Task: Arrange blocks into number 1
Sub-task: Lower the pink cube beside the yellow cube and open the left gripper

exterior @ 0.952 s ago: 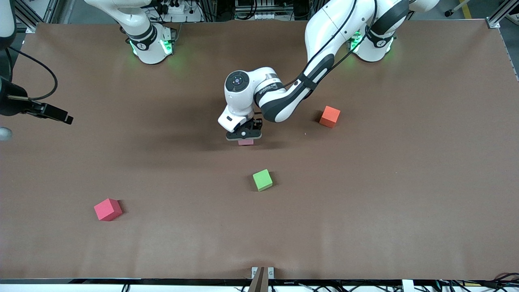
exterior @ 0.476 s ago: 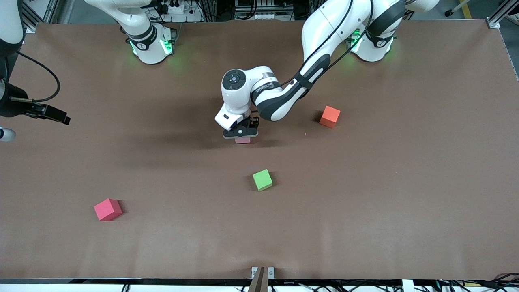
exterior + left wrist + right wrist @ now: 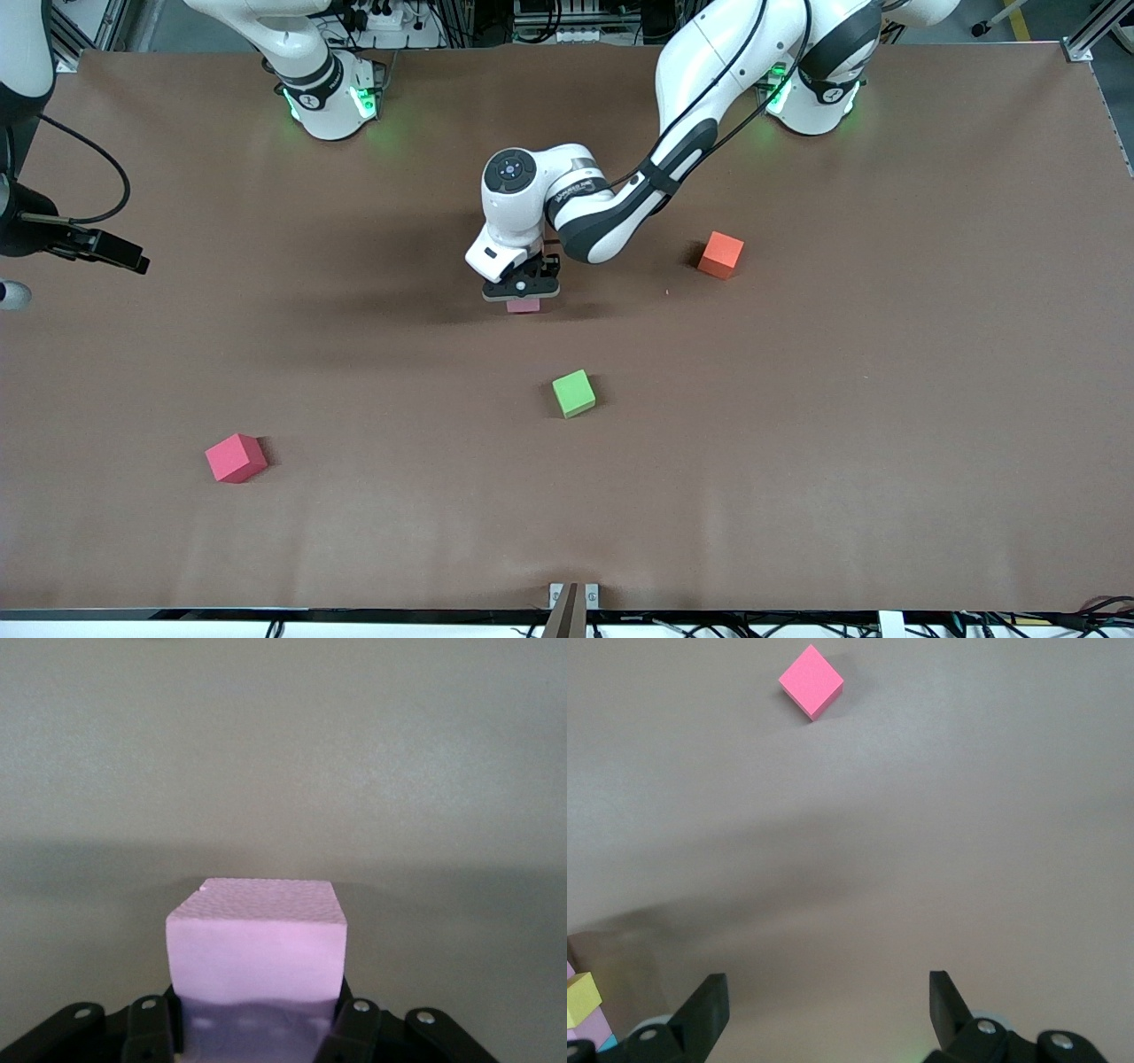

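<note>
The pink block's lower edge sits on the brown table, so my left gripper should release it.
My left gripper (image 3: 522, 292) is shut on a pink block (image 3: 524, 305) low over the middle of the table. In the left wrist view the pink block (image 3: 257, 939) fills the space between the black fingers (image 3: 146, 1023). My right gripper (image 3: 113, 252) hangs open over the right arm's end of the table, and the right wrist view shows nothing between its fingers (image 3: 709, 997). At the edge of that view stand a yellow block (image 3: 582, 994), a second pink block (image 3: 588, 1028) and a sliver of light blue block (image 3: 608, 1043). These three are hidden in the front view. No purple block shows.
A red cube (image 3: 235, 457) lies near the front edge toward the right arm's end and shows as the red cube (image 3: 811, 680) in the right wrist view. A green cube (image 3: 573, 393) sits nearer the camera than the held block. An orange cube (image 3: 719, 254) lies toward the left arm's end.
The left gripper has carried the pink block a little toward the right arm's end of the table. The right gripper has shifted slightly toward that same end.
</note>
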{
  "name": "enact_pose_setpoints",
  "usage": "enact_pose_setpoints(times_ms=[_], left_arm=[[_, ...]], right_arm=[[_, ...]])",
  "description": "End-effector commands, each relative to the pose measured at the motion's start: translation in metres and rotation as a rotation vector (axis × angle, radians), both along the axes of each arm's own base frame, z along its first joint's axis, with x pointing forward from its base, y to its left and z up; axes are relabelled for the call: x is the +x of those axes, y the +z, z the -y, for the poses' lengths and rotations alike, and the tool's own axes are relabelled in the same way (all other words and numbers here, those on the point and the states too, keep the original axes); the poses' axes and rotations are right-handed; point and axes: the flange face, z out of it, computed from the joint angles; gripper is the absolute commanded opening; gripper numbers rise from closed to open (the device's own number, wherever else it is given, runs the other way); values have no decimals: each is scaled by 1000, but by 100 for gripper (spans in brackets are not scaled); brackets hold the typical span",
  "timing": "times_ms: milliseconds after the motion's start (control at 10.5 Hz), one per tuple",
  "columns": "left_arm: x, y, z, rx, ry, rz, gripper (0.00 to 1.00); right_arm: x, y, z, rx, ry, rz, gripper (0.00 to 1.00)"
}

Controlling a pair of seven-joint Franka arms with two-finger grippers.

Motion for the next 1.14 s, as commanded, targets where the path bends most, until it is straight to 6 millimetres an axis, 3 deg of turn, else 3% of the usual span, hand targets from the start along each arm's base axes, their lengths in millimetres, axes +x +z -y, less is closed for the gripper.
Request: enact_pose_setpoints(times_ms=[0, 571, 667, 762, 1048], left_arm=[[-2, -2, 6, -11, 21, -7, 0], [-2, -5, 4, -2, 25, -19, 4], [-3, -5, 4, -2, 28, -22, 41], [-9, -6, 7, 1, 29, -23, 99], [-14, -9, 9, 6, 24, -24, 100]], right_arm=[[-1, 3, -1, -10, 16, 6, 100], [-1, 3, -3, -9, 17, 6, 100], [0, 4, -6, -9, 22, 7, 100], [0, 4, -7, -9, 22, 7, 100], [0, 4, -7, -9, 22, 7, 100]])
